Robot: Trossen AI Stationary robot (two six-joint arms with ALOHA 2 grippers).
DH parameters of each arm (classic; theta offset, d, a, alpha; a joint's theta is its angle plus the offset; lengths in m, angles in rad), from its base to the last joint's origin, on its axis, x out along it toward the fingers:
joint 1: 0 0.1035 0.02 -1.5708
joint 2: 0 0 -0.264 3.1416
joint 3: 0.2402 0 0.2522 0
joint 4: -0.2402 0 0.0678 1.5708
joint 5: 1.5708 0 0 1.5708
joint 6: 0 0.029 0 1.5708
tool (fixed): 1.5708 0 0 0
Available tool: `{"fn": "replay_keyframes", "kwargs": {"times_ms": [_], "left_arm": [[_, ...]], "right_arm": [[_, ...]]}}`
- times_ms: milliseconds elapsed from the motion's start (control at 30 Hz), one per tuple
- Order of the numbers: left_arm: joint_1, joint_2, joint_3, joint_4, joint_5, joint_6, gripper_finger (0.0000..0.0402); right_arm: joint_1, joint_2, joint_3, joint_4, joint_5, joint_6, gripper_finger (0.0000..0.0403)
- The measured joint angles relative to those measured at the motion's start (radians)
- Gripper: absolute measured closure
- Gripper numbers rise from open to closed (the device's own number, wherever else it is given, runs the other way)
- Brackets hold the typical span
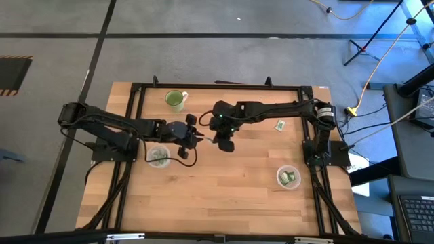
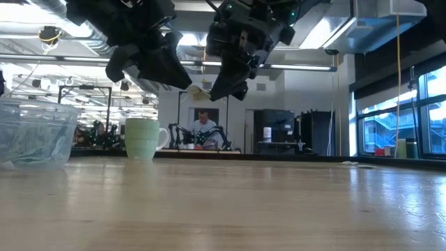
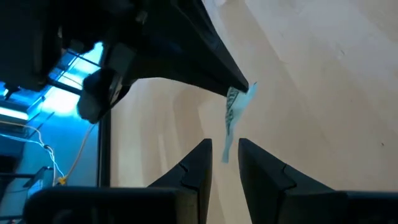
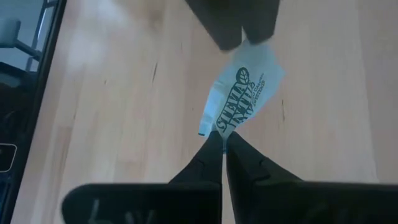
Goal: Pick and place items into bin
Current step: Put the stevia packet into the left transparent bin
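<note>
My left gripper should next take the white packet from my right gripper for the bin, and it needs to hold the packet by its loose end [image 3: 226, 154].
A white packet with dark green print [image 4: 244, 87] hangs in the air over the middle of the table, with my right gripper [image 4: 222, 140] shut on it. My left gripper [image 3: 224, 158] faces it from the table's left side, open. Its two fingers stand on either side of the packet's free end [image 3: 226, 146]; I cannot tell whether they touch it. In the low view the packet [image 2: 200, 90] shows small between my left gripper [image 2: 185, 80] and my right gripper [image 2: 219, 89]. Another packet [image 1: 280, 125] lies flat on the table at the far right. My right gripper pinches one end of the packet [image 4: 219, 126] between its two fingertips. The fingers slant down from the table's right side. The packet is lifted well clear of the table and sticks out past the fingertips toward my left gripper.
A clear bowl [image 1: 158, 156] holding packets stands below my left arm, and a second clear bowl [image 1: 288, 177] with packets stands near the front right. A light-green mug [image 1: 176, 100] stands at the far left. Bare wood lies along the near edge.
</note>
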Motion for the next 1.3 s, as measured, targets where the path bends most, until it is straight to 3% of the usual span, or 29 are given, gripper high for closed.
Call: {"fn": "replay_keyframes", "kwargs": {"times_ms": [500, 867, 1033, 1300], "left_arm": [[0.000, 0.000, 0.000, -0.006, -0.004, 0.003, 0.0334], [0.000, 0.000, 0.000, -0.038, -0.004, 0.004, 0.0397], [0.000, 0.000, 0.000, -0.023, -0.017, -0.003, 0.0392], [0.000, 0.000, 0.000, -0.024, 0.056, -0.021, 0.0356]], "right_arm": [[0.000, 0.000, 0.000, 0.083, -0.042, -0.021, 0.0397], [0.000, -0.010, 0.002, 0.118, -0.078, -0.029, 0.0397], [0.000, -0.010, 0.002, 0.116, -0.077, -0.025, 0.0397], [0.000, -0.010, 0.002, 0.114, -0.033, -0.006, 0.0397]]}}
